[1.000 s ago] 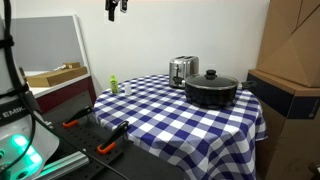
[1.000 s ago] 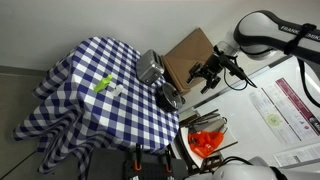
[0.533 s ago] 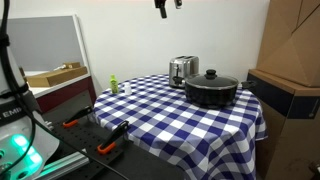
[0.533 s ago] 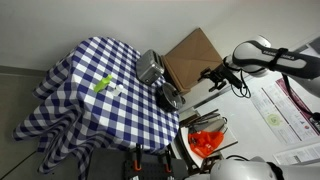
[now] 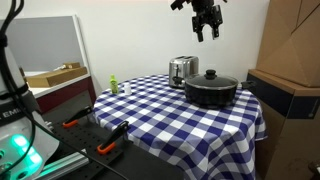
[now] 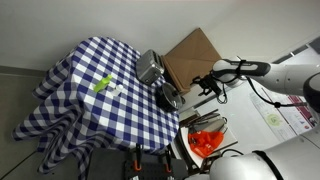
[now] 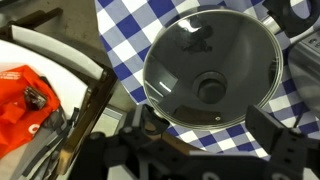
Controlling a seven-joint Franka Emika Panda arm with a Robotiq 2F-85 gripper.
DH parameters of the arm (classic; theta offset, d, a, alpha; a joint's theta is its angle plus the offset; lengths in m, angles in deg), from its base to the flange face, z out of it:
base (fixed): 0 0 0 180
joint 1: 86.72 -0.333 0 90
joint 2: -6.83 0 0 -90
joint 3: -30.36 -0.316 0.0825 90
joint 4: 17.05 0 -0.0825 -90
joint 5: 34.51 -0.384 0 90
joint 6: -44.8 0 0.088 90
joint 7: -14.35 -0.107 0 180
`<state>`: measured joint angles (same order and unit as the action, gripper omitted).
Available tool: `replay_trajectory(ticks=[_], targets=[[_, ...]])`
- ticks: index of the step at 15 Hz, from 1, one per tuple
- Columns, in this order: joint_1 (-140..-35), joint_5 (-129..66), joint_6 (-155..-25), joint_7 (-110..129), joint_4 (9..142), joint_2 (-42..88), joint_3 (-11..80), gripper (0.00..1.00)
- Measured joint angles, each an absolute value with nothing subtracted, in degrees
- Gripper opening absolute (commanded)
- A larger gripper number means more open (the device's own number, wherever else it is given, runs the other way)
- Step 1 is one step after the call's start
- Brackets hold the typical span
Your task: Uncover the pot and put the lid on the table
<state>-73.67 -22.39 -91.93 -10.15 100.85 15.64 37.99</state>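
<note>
The gripper grabs the lid's black central knob from above next, to lift the glass lid [image 5: 211, 78] level off the pot and lay it flat on the tabletop.
The wide black pot [image 5: 211, 90] stands on the blue-and-white checked table [image 5: 160, 105], with the glass lid [image 5: 211, 78] and its black knob on top. In the wrist view the lid [image 7: 212, 70] fills the upper middle, knob at centre, seen from above. My gripper [image 5: 207, 30] hangs high above the pot, open and empty. In the wrist view its two fingers [image 7: 200, 130] frame the lid's near edge. In an exterior view the gripper [image 6: 208, 84] is beside the table edge, near the pot [image 6: 170, 96].
A shiny silver toaster [image 5: 183, 69] stands just behind the pot. A small green bottle [image 5: 113, 84] is at the table's far corner. A cardboard box [image 6: 190, 55] is close to the pot. Orange-handled tools [image 5: 105, 148] lie on the dark workbench.
The arm has swung across from the far side to a spot above the pot, and the gripper has come lower. The pot and lid have not moved.
</note>
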Motion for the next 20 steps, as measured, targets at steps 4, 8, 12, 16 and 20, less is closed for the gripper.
replay_trajectory(ticks=[4, 8, 12, 16, 20], targets=[[-75.0, -29.7, -91.5, -8.7, 92.9, 25.4, 38.0, 1.0], [-74.7, -34.9, -88.8, -6.8, 85.5, 33.5, 38.2, 1.0], [-74.4, -36.7, -85.4, -6.2, 79.6, 39.6, 38.5, 1.0], [-74.4, -36.7, -83.0, -6.2, 75.2, 43.7, 38.6, 1.0], [-74.4, -36.7, -81.6, -6.2, 71.9, 46.1, 38.8, 0.72]])
